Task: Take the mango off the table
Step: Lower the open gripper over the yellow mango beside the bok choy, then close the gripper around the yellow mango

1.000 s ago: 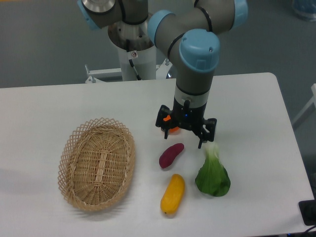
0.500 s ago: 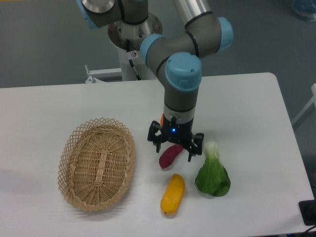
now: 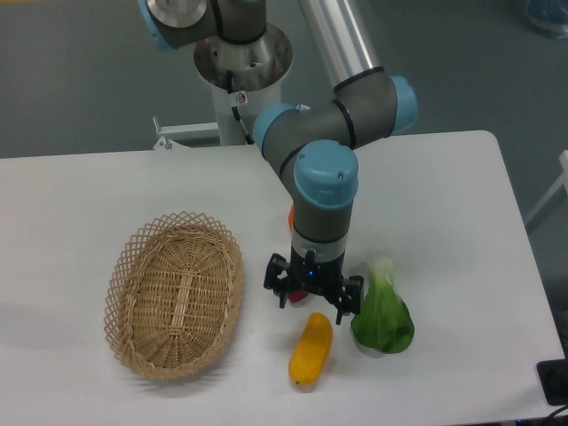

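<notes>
The mango has its end (image 3: 319, 326) beside the green leafy vegetable, and next my gripper will grab the mango there to lift it off the white table.
The mango (image 3: 311, 350) lies on the white table (image 3: 461, 213) near the front edge, an elongated yellow-orange fruit pointing slightly up to the right. My gripper (image 3: 311, 303) hangs just above the mango's upper end, its two dark fingers spread wide and nothing between them. It covers most of the purple sweet potato (image 3: 292, 297), of which only a sliver shows.
A woven wicker basket (image 3: 175, 294) sits to the left of the mango. A green leafy vegetable (image 3: 382, 315) lies just right of the gripper, close to its right finger. A bit of a small orange (image 3: 291, 214) peeks out behind the arm.
The gripper has travelled forward and slightly left, from beside the orange, over the sweet potato, to just above the mango's top end. Its fingers stayed open. No object moved.
</notes>
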